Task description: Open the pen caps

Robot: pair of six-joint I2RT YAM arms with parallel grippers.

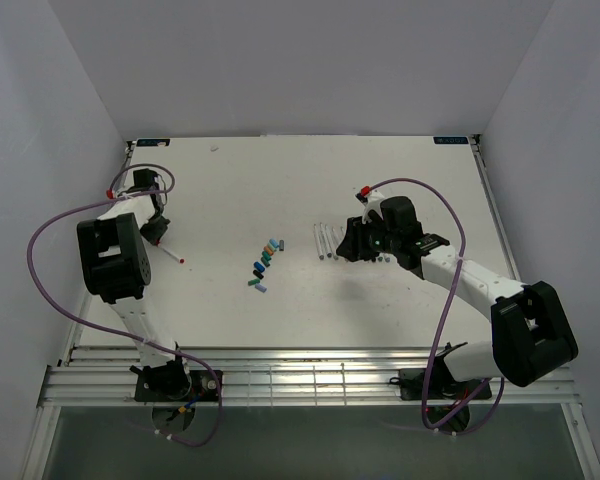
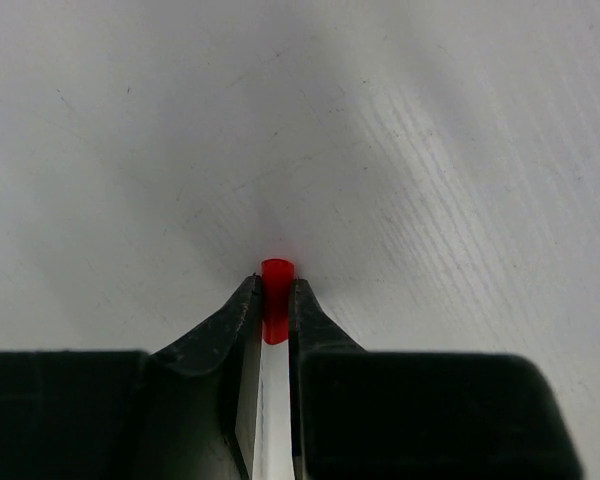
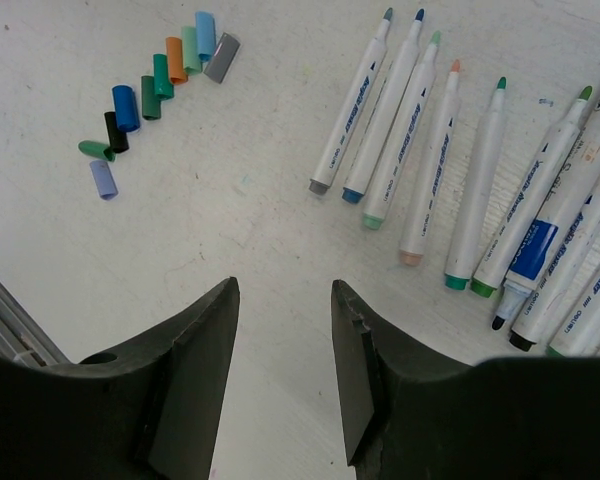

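The right gripper grabs the white pen by its bare body (image 1: 171, 253) next, which leaves the red cap for the left gripper to open.
My left gripper (image 1: 157, 232) at the table's left side is shut on a white pen (image 1: 172, 253) with a red cap (image 1: 182, 260). In the left wrist view the red cap (image 2: 276, 283) pokes out between the shut fingertips of the left gripper (image 2: 273, 292). Several loose pen caps (image 1: 264, 262) lie in a cluster at mid-table; they also show in the right wrist view (image 3: 160, 80). A row of uncapped white pens (image 1: 325, 241) lies beside my right gripper (image 1: 348, 243); the right wrist view shows these pens (image 3: 430, 150). The right gripper (image 3: 283, 288) is open and empty above bare table.
Purple cables (image 1: 50, 235) loop round both arms. White walls close in the table on the left, the right and the back. A slatted rail (image 1: 300, 380) runs along the near edge between the arm bases.
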